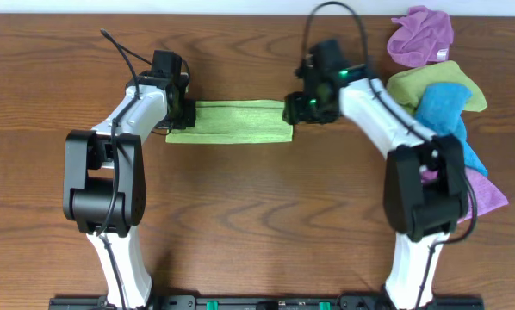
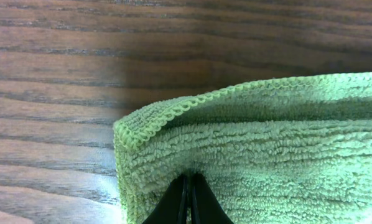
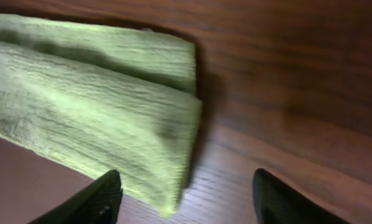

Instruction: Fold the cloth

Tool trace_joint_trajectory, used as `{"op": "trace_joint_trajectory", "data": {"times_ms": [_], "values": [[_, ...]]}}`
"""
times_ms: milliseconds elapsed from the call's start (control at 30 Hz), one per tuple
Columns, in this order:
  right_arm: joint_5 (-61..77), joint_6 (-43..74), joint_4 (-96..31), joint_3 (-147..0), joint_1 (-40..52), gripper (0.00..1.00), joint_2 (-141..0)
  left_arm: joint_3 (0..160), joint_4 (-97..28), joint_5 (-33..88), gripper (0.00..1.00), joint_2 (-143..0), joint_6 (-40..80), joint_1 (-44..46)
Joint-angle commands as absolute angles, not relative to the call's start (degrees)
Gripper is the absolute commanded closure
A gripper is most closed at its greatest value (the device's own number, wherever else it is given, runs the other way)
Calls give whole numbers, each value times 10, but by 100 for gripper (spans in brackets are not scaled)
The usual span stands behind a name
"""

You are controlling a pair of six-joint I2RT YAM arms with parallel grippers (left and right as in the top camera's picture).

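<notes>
Next, my right gripper pinches the folded layers at the cloth's loose end to fold it over toward my left gripper.
The lime-green cloth [image 1: 232,122] lies on the wooden table as a folded horizontal strip between my two grippers. My left gripper [image 1: 178,116] is at its left end. In the left wrist view its black fingers [image 2: 189,186] are shut together, pinching the terry fabric [image 2: 267,143] near the left corner. My right gripper [image 1: 299,109] is at the strip's right end. In the right wrist view its fingers [image 3: 186,182] are wide open and hold nothing. The folded layers of the cloth [image 3: 93,106] end between them, just above the table.
A pile of other rags lies at the back right: a purple one [image 1: 423,34], an olive-green one [image 1: 430,82], a blue one [image 1: 447,112] and a pinkish-purple one [image 1: 486,194] behind the right arm. Both arm bases stand at the front edge.
</notes>
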State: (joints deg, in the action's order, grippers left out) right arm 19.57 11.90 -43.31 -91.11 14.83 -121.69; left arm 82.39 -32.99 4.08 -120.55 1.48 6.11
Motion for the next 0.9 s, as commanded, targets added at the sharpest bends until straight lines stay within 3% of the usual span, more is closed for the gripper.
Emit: {"op": "trace_joint_trajectory", "data": {"times_ms": [0,167,500,733,867], "values": [[349,112,-437,-910,105,23,-1244,800,-357,36,94,-1244,17,60],[388,102,-428,-910,94,13,-1274,800,-356,37,94,-1244,17,60],[459,106,-391,-910,105,14,-1357,800,-355,37,94,-1244,17,60],[428,109,-347,-910,135,17,-1370,800,-355,37,94,-1244,17,60],[413,122,-340,-910,138,29,-1370,800,-356,37,94,-1244,17,60]]}}
